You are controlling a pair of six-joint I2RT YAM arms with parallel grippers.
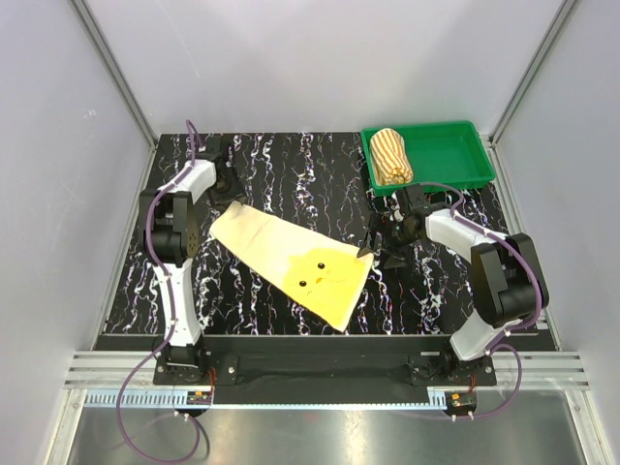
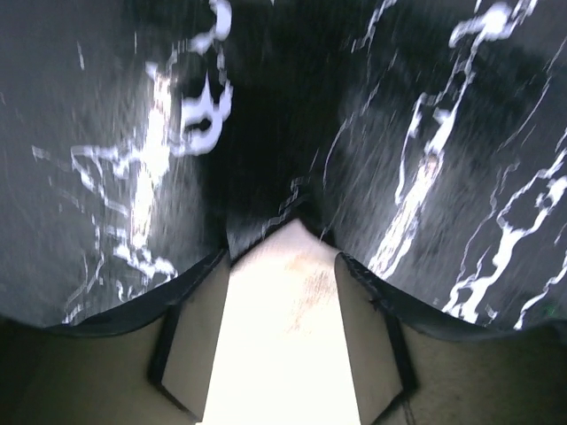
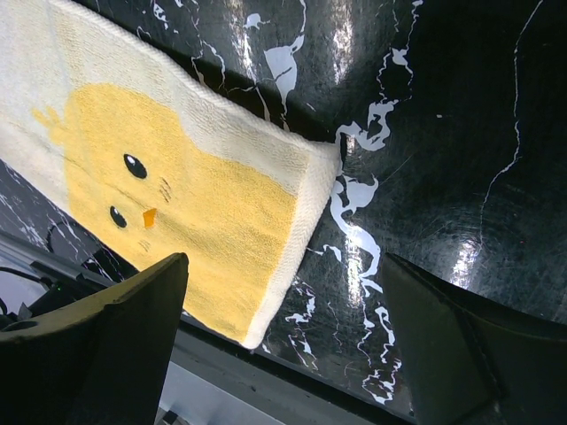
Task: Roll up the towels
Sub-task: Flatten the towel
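Note:
The robot should next grab the yellow towel's far corner (image 1: pixel 367 257) (image 3: pixel 324 158) at the chick-face end with its right gripper. Then it can straighten the towel together with its left gripper for rolling.
The cream and yellow towel (image 1: pixel 295 262) lies flat and diagonal on the black marbled table, chick face up. My left gripper (image 1: pixel 226 186) is at its far left end. In the left wrist view a cream towel corner (image 2: pixel 288 319) fills the gap between the fingers (image 2: pixel 190 336) and pokes past the tips, so the gripper looks shut on it. My right gripper (image 1: pixel 389 244) is open and empty above the table, just right of the towel's right corner (image 3: pixel 314 173). The orange-and-cream striped towel (image 1: pixel 391 157) lies rolled in the green tray (image 1: pixel 455 155).
The green tray stands at the back right corner, just behind the right gripper. White walls enclose the table on three sides. The table's front edge (image 3: pixel 292 381) and a metal rail run below the towel's near corner.

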